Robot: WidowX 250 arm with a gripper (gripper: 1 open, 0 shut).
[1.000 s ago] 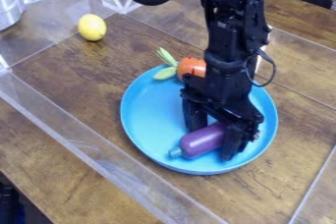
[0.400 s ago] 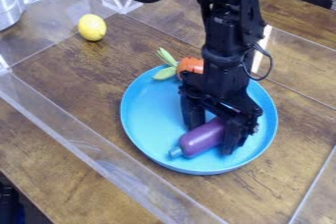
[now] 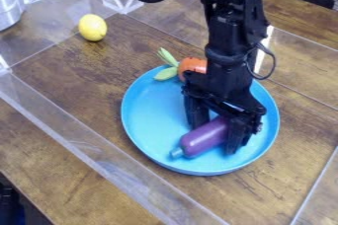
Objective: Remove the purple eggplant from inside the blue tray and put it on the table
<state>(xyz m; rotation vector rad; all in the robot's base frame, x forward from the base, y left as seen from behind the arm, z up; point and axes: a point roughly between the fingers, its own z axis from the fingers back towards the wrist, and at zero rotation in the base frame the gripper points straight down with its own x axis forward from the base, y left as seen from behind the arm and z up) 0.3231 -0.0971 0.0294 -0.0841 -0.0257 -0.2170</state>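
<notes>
The eggplant is ready to be grabbed, so I should close my gripper now. My fingers reach down beside the purple eggplant's back end (image 3: 211, 132) inside the blue tray and would hold the eggplant.
The purple eggplant (image 3: 203, 139) lies inside the blue tray (image 3: 145, 111), near its front rim, with its blue stem cap pointing front-left. My gripper (image 3: 219, 130) points straight down over the eggplant's back end, open, one finger (image 3: 195, 113) on each side of it. Whether the fingers touch the eggplant I cannot tell. The tray rests on the dark wood table (image 3: 79, 81).
An orange carrot (image 3: 185, 68) with green leaves lies at the tray's back rim, partly behind the arm. A yellow lemon (image 3: 91, 28) sits on the table at the back left. A clear plastic wall (image 3: 79, 140) runs along the front left.
</notes>
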